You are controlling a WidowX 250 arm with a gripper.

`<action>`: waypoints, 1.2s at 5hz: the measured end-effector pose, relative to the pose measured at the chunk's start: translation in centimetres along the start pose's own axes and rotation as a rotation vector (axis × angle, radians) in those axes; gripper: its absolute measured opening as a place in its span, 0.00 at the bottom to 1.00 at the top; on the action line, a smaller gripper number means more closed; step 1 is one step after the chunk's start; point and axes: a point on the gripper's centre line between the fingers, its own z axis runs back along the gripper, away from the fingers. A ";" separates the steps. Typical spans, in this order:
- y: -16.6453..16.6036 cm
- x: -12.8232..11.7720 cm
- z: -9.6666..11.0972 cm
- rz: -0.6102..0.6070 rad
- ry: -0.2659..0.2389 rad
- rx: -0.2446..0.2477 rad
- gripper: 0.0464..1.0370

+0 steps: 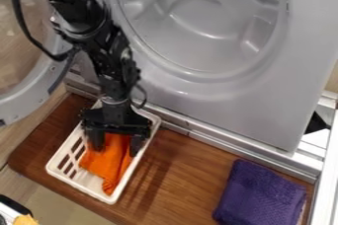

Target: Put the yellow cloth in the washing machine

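My gripper grabs the orange cloth by its crumpled middle folds next, to put the cloth in the washing machine (pixel 231 98).
The black gripper (pixel 116 148) points down into the white basket (pixel 58 154), its two fingers spread wide at either side of an orange cloth (pixel 110 164). The cloth lies crumpled in the basket, and the gripper covers its upper part. I cannot tell whether the fingers touch it. Behind and above the basket stands the washing machine (pixel 231 98), its round drum opening (pixel 198 19) uncovered.
The machine's round door (pixel 23 101) hangs open at the left, beside the arm. A folded purple towel (pixel 261 195) lies on the wooden board (pixel 175 169) at the lower right. A small yellow item (pixel 25 220) shows at the bottom left edge.
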 end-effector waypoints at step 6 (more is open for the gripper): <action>-1.4 -1.4 1.4 -0.074 -0.001 0.006 0.04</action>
